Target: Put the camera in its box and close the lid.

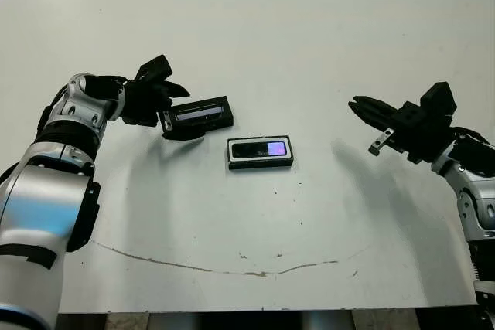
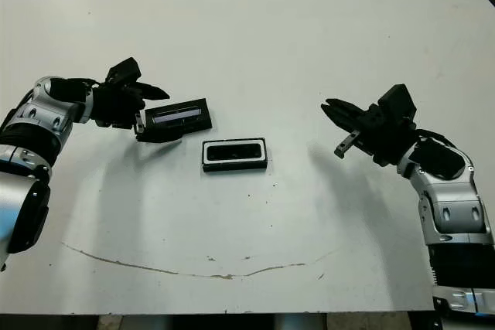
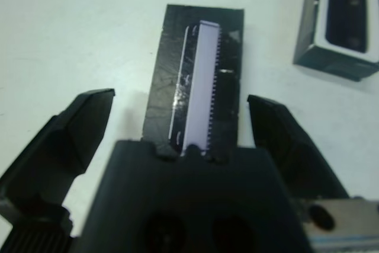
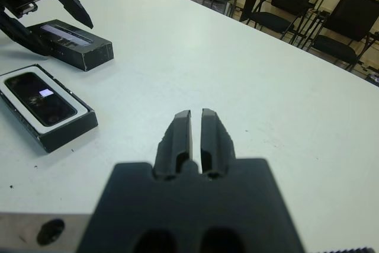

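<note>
The lid is narrow across its two long sides, and its length [image 1: 202,114] [image 3: 198,75] is too wide for the fingers. My left gripper needs to grab the lid across those two long sides next.
The phone [image 1: 261,149], a slim black bar with a bluish-purple lit screen, lies inside the box [image 1: 260,165], a black-rimmed tray with white lining at the table's middle. To the box's left rests the flat black lid [image 1: 201,114], a glossy strip along its face. My left gripper [image 1: 173,112] is open around the lid's left end. In the left wrist view its fingers [image 3: 77,128] stand wide apart on either side of the lid [image 3: 201,81], with gaps showing. My right gripper [image 1: 357,104] hovers far to the right, nearly shut on nothing, its fingertips [image 4: 180,125] a narrow gap apart.
A thin dark scuff line [image 1: 216,270] curves along the white table near the front edge. Black chairs [image 4: 296,1] stand beyond the far table edge in the right wrist view. Bare table lies between the box and the right gripper.
</note>
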### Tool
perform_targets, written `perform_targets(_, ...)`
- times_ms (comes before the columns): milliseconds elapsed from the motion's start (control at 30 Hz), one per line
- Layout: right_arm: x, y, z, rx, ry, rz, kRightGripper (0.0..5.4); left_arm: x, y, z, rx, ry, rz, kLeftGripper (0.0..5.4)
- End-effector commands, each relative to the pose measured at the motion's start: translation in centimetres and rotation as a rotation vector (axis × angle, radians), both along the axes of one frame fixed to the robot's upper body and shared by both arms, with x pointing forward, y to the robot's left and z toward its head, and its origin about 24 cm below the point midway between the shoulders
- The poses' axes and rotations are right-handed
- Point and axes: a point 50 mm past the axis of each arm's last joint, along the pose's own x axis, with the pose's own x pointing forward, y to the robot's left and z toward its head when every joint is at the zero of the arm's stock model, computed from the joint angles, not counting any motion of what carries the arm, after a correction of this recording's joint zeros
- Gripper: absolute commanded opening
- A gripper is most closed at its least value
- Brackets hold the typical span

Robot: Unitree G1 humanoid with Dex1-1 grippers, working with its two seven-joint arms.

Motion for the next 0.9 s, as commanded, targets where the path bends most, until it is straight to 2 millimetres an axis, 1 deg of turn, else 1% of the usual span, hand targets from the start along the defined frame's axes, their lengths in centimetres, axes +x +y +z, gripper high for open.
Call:
perform_targets(33, -0.4, -0.6, -0.5, -0.018, 0.027, -0.012, 0.00, -0.6, 0.3, -1.9, 0.005, 0.061, 0.022, 5.39)
perform_targets(67, -0.3, -0.6, -0.6, -0.022, 0.029, -0.013, 0.00, -0.7, 0.2, -2.0, 0.003, 0.067, 0.028, 5.39)
perform_targets(167, -0.4, -0.6, -0.7, -0.015, 0.040, -0.017, 0.00, -0.7, 0.2, -2.4, 0.020, 0.080, 0.042, 5.12)
perform_targets(333, -0.4, -0.7, -0.7, 0.003, 0.041, -0.011, 0.00, -0.9, 0.0, -3.3, 0.031, 0.148, 0.083, 4.23)
perform_targets(567, -0.5, -0.6, -0.5, -0.004, 0.040, -0.014, 0.00, -1.2, -0.1, -3.8, 0.043, 0.187, 0.058, 2.96)
perform_targets(600, -0.5, -0.6, -0.5, -0.003, 0.043, -0.017, 0.00, -1.3, -0.1, -3.8, 0.037, 0.184, 0.049, 2.84)
perform_targets(767, -0.6, -0.5, -0.7, 0.000, 0.047, -0.013, 0.00, -1.7, 0.1, -3.7, -0.061, 0.171, 0.016, 2.79)
perform_targets(900, -0.7, -0.4, -0.9, 0.007, 0.048, -0.015, 0.00, -2.2, 1.1, -2.7, -0.197, 0.102, -0.025, 2.79)
